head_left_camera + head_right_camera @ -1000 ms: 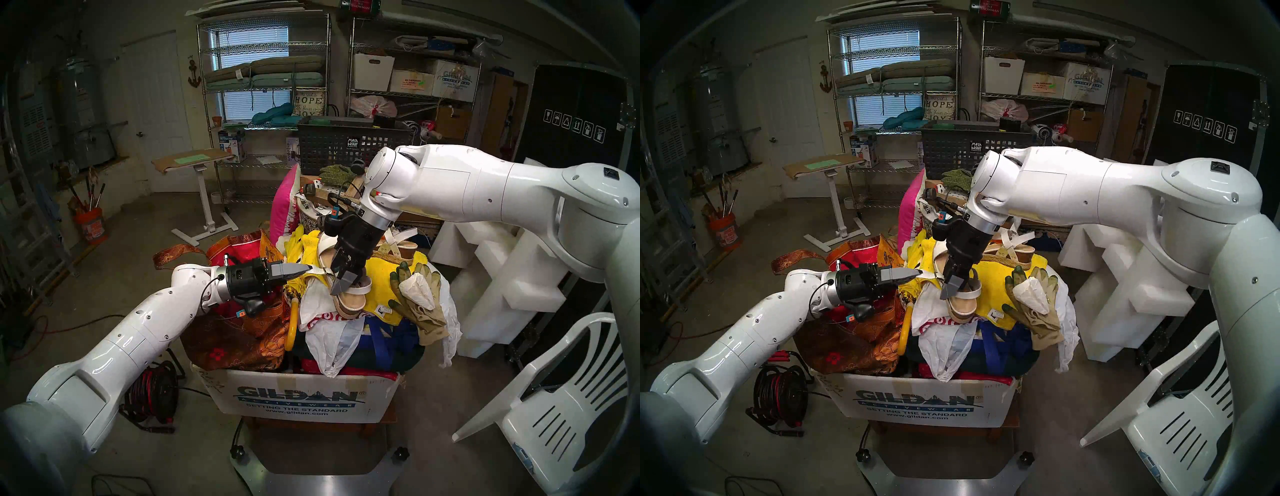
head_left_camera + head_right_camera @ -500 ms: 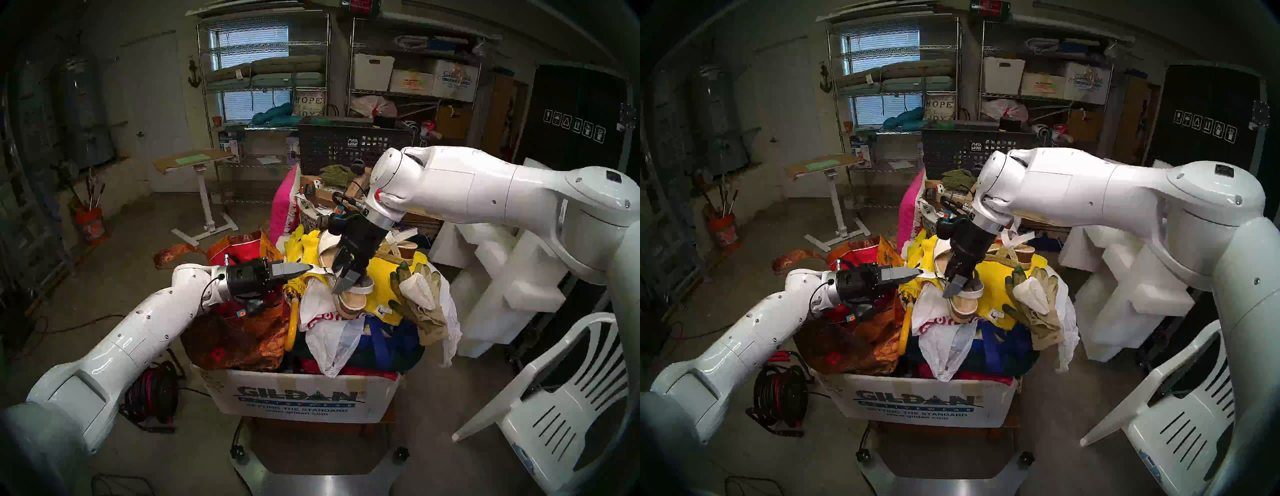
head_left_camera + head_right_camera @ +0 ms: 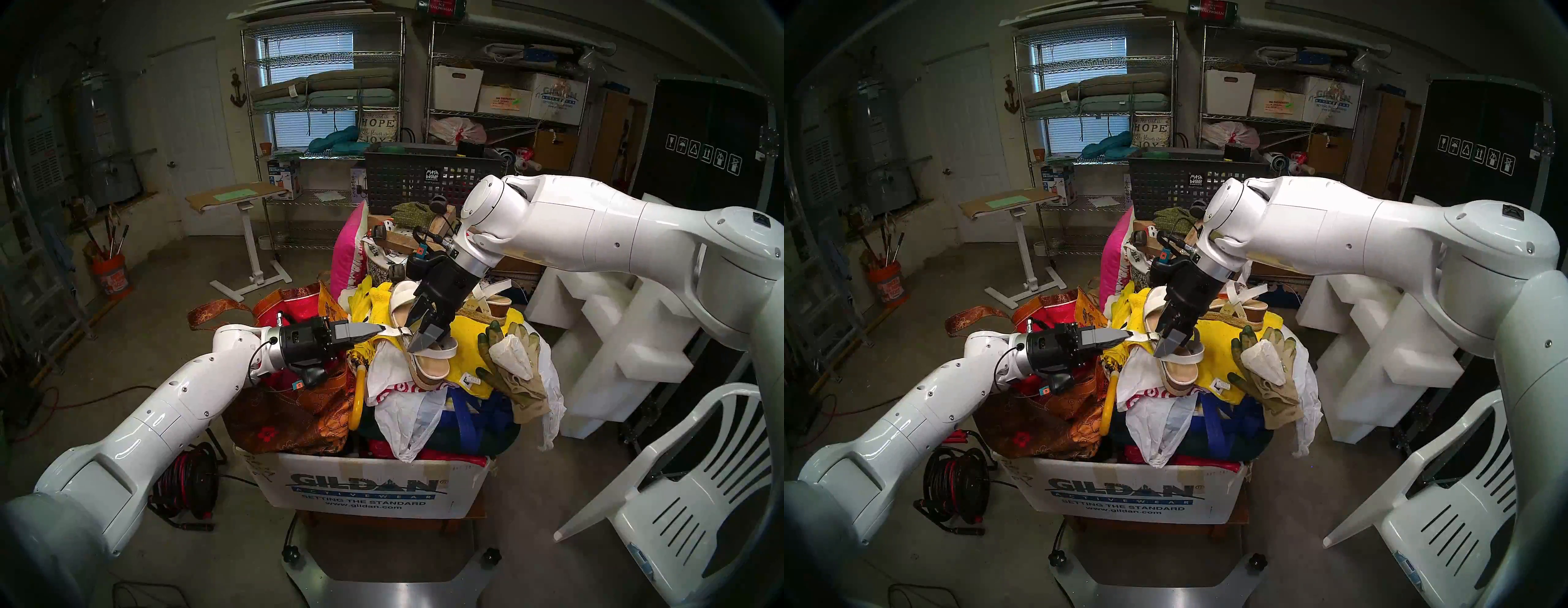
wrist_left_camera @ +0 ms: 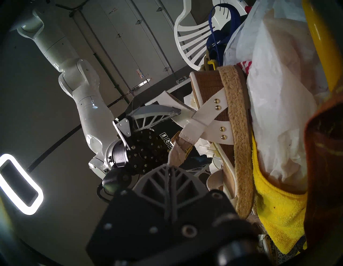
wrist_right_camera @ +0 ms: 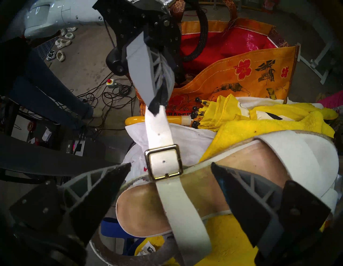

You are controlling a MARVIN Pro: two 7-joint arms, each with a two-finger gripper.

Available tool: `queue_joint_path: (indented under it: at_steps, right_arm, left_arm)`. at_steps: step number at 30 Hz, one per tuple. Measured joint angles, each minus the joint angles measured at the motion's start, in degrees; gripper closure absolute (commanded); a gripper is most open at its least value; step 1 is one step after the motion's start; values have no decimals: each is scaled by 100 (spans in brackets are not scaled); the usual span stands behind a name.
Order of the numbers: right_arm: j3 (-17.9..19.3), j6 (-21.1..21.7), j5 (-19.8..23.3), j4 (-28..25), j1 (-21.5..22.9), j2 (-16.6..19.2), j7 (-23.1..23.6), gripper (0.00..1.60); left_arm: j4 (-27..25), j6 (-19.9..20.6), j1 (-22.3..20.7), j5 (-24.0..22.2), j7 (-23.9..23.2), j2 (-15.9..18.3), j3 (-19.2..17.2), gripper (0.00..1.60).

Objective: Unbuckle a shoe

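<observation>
The shoe needs to be unbuckled, so my right gripper should next grab the white ankle strap by its gold buckle (image 5: pixel 164 162).
The shoe (image 3: pixel 429 368), a white-strapped sandal with a tan footbed (image 5: pixel 185 204) and a jute sole (image 4: pixel 237 133), lies on top of the pile in the box. Its thin ankle strap (image 5: pixel 157 130) runs through a gold buckle (image 5: pixel 164 162) and stretches out to the left. My left gripper (image 3: pixel 380 329) (image 5: pixel 156 108) is shut on the strap's free end (image 4: pixel 177 150). My right gripper (image 3: pixel 429 339) (image 5: pixel 170 164) hangs open just above the buckle, one finger on each side of it and the buckled strap between them. The shoe's toe is partly hidden behind the right gripper.
A matching twin sandal (image 3: pixel 488 303) lies further back on the yellow towel (image 3: pixel 471 339). Work gloves (image 3: pixel 511 369), a white plastic bag (image 3: pixel 403 416) and an orange-red bag (image 3: pixel 297 416) crowd the cardboard box (image 3: pixel 369 488). A white chair (image 3: pixel 679 509) stands on the right.
My right arm has swung slightly up and to the right, lifting the open gripper a little over the shoe. The left gripper has kept hold of the strap end and barely moved.
</observation>
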Motion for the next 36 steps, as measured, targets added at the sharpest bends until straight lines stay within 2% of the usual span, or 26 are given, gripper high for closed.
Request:
queue_joint_path:
  at_steps: [17, 18, 19, 22, 23, 24, 29, 32, 33, 34, 35, 36]
  right_arm:
    - [-8, -145, 27, 415, -114, -100, 215, 1]
    - [1, -156, 36, 441, -126, -114, 222, 32]
    - [7, -164, 44, 460, -134, -125, 228, 38]
    - [18, -199, 61, 556, -162, -182, 275, 40]
    - [20, -207, 64, 581, -168, -198, 289, 70]
    - [21, -217, 65, 614, -174, -221, 309, 80]
    - [23, -240, 69, 687, -187, -281, 389, 68]
    - [23, -245, 69, 713, -189, -300, 418, 72]
    - [23, -246, 69, 716, -190, -302, 421, 54]
    - [23, -249, 69, 720, -192, -305, 428, 26]
    - [23, -250, 69, 721, -192, -307, 430, 13]
    - [23, -251, 69, 720, -193, -307, 430, 18]
  left_arm:
    - [221, 70, -106, 82, 79, -83, 87, 160]
    - [230, 78, -112, 89, 86, -86, 92, 160]
    - [237, 83, -116, 93, 92, -88, 96, 160]
    - [265, 106, -138, 115, 116, -97, 114, 160]
    - [271, 111, -144, 120, 123, -100, 118, 160]
    - [281, 120, -152, 128, 132, -103, 124, 160]
    - [298, 138, -180, 144, 153, -112, 140, 160]
    - [310, 148, -195, 157, 165, -114, 150, 160]
    - [314, 150, -198, 160, 167, -115, 154, 160]
    - [329, 158, -208, 170, 174, -119, 162, 160]
    - [338, 165, -213, 177, 180, -121, 168, 160]
    - [343, 167, -216, 180, 183, -122, 171, 160]
